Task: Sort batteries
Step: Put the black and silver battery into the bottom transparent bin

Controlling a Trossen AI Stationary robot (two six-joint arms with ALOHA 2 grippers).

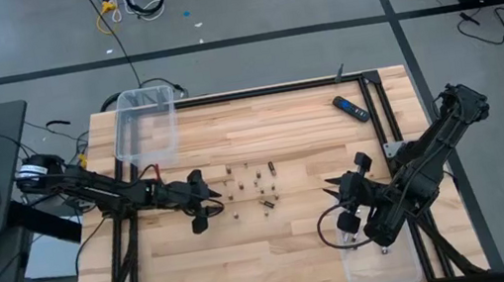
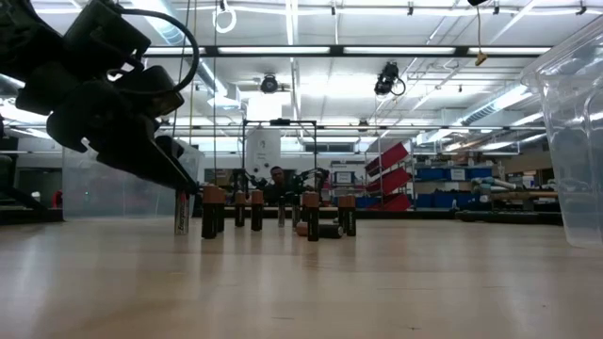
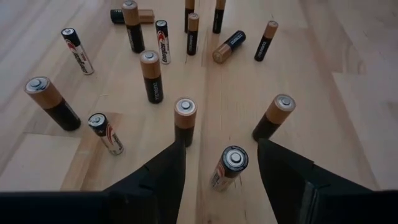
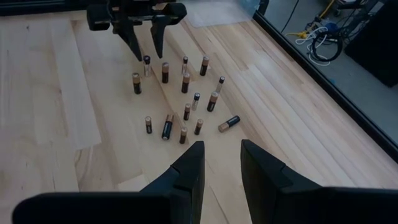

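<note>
My left gripper grabs the small silvery-labelled battery by its black terminal end (image 3: 98,121) next, to sort it out of the cluster.
Over a dozen small batteries (image 1: 251,187) sit mid-table, most upright on their ends and a few lying flat; they are copper-and-black or black with silvery labels. My left gripper (image 1: 214,205) is open at the cluster's left edge, low over the wood (image 2: 184,184). In the left wrist view its fingers (image 3: 221,146) stand on either side of one upright battery (image 3: 230,167) without touching it. My right gripper (image 1: 338,191) is open and hovers right of the cluster, which lies ahead of it (image 4: 221,158). My left gripper has one fingertip (image 3: 176,149) right at the foot of another upright battery (image 3: 185,119). I cannot tell whether it touches. The battery stands upright on the table.
A clear plastic bin (image 1: 144,124) stands at the far left of the table. A second clear container (image 1: 380,262) sits at the near right, under the right arm. A black-and-blue remote-like bar (image 1: 349,108) lies far right. Bare wood lies near the table's front edge.
</note>
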